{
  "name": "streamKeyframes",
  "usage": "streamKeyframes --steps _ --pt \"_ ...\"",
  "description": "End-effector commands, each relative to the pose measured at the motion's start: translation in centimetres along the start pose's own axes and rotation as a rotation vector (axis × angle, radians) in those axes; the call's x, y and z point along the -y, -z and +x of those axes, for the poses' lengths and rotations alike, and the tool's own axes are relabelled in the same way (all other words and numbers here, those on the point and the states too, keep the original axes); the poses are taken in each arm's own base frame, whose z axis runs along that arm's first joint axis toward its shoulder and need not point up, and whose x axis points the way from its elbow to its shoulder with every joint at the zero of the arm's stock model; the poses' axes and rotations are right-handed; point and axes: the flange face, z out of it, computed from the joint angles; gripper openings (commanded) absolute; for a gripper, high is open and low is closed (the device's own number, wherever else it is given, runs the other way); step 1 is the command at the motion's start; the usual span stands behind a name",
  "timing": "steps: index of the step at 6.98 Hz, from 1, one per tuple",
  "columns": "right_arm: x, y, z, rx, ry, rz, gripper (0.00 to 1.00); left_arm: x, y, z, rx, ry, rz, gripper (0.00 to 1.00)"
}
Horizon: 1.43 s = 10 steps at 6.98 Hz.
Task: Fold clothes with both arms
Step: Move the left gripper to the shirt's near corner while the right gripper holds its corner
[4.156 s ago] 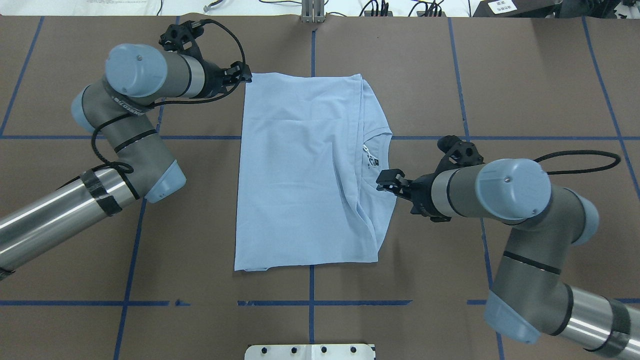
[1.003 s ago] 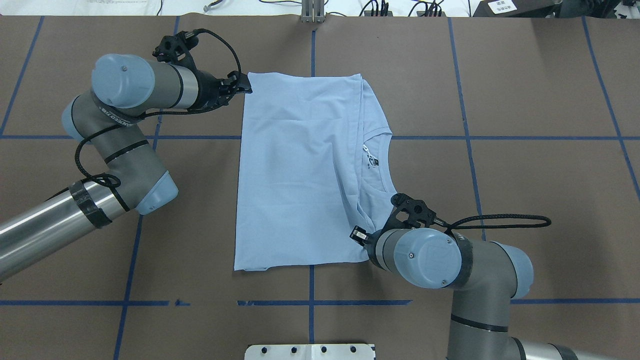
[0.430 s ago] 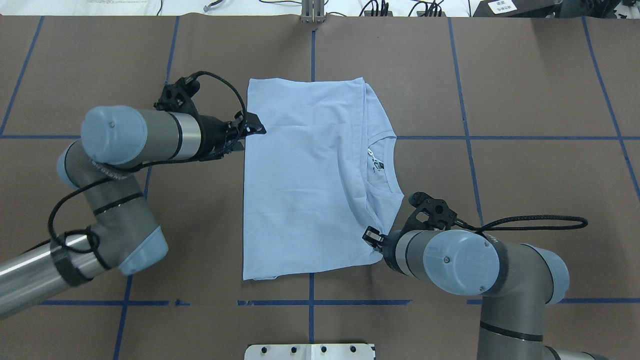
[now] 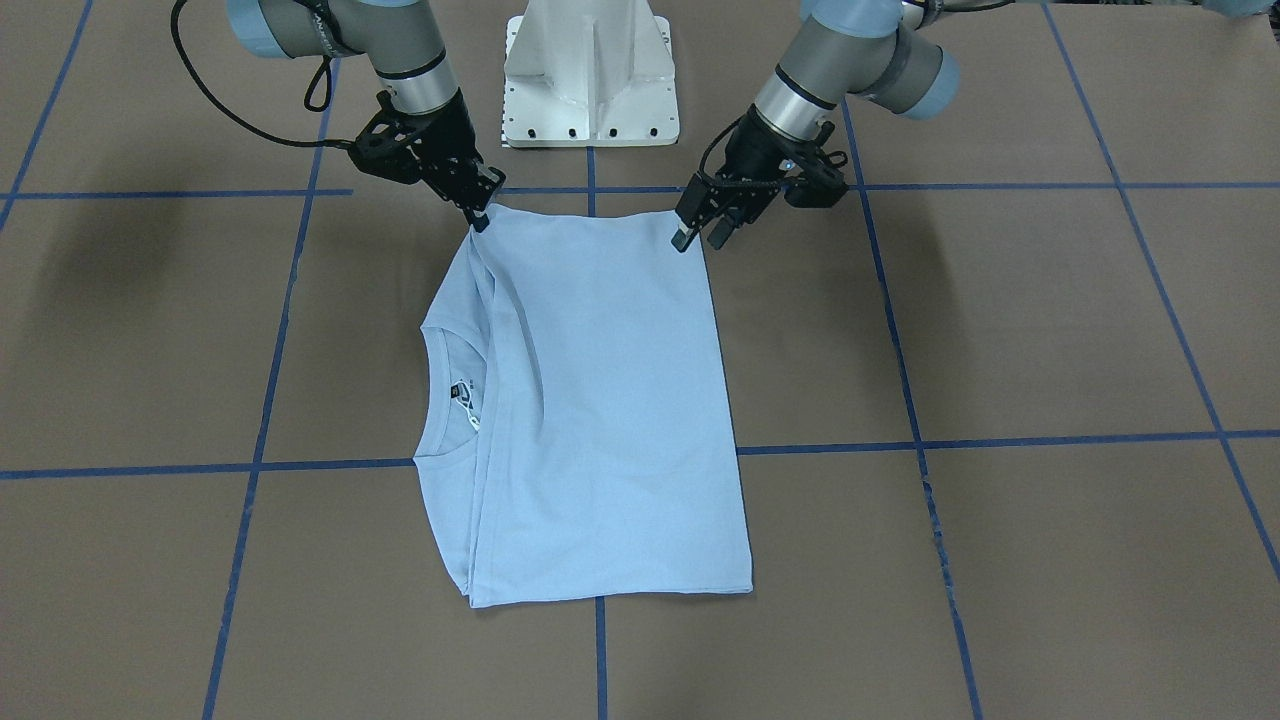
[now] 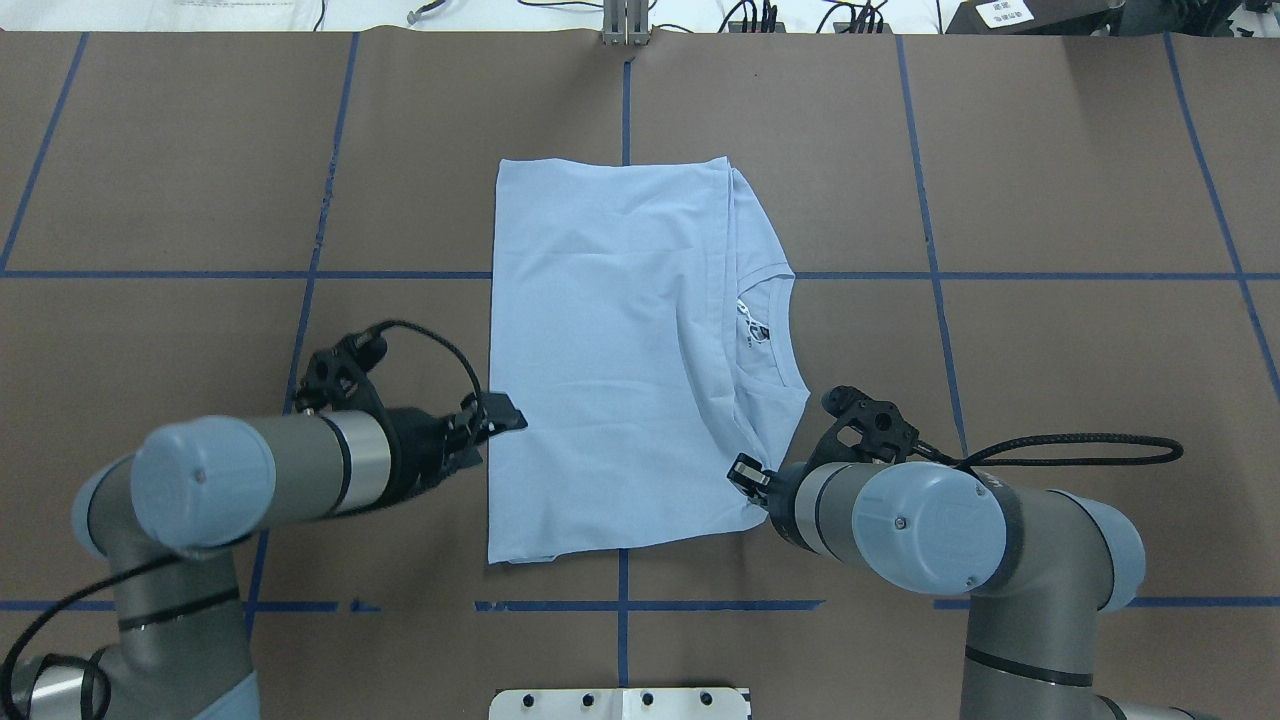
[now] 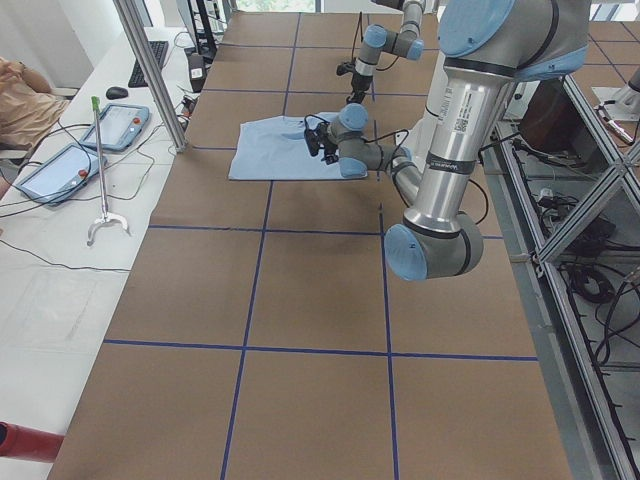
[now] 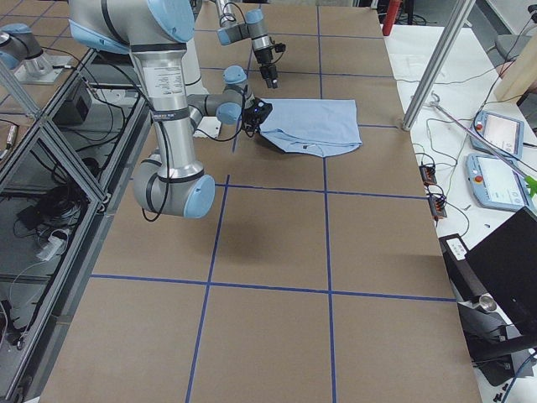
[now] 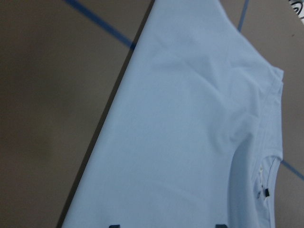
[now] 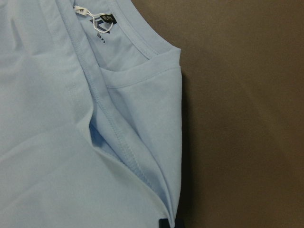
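Note:
The shirt's corner on the edge opposite the collar [image 4: 693,220] is the part my left gripper will grab next, to fold the shirt in half.
The light blue T-shirt [image 5: 610,350] lies folded into a long rectangle on the brown table, with its collar [image 5: 775,330] and dark neck label [image 4: 458,392] on my right side. My left gripper [image 5: 503,420] is open and empty, just above the shirt's left edge near its near corner [image 4: 700,238]. Its fingertips [image 8: 114,225] stand wide apart over the cloth. My right gripper [image 5: 743,470] is shut on the shirt's near right corner [image 4: 480,216]. The right wrist view shows it there [image 9: 170,223], with the white tag [image 9: 83,10] farther off.
Blue tape lines [image 5: 700,275] grid the brown table cover. The white pedestal base [image 4: 590,70] stands at the table's near edge. Cables and a metal bracket [image 5: 625,25] lie along the far edge. Tablets [image 6: 120,125] sit on the side bench.
My left gripper left the shirt's far left corner and came back along its left edge. My right gripper went from the collar to the near right corner. The shirt shifted slightly right.

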Motion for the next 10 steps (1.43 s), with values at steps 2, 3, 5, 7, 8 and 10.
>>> streamKeyframes --steps 2,3,5,7,8,10 --pt "0.0 -0.3 0.0 -0.002 0.001 0.001 0.00 -5.6 -1.6 -4.0 0.105 0.037 0.019 0.68" --pt "-0.1 0.0 -0.1 0.002 0.001 -0.001 0.00 -5.6 -1.7 -4.1 0.108 0.036 0.019 0.66" --pt "0.0 -0.1 0.0 -0.001 0.001 0.000 0.00 -5.6 -2.1 -4.4 0.118 0.032 0.024 0.61" --pt "0.0 -0.2 0.1 -0.002 0.001 0.001 0.00 -5.5 -2.4 -4.5 0.124 0.029 0.027 0.48" --pt "0.0 -0.2 0.1 -0.003 0.001 0.001 0.00 -5.6 -2.5 -4.5 0.124 0.030 0.027 0.15" --pt "0.1 -0.2 0.1 -0.002 0.002 0.002 0.00 -5.4 -2.6 -4.5 0.125 0.028 0.030 0.00"
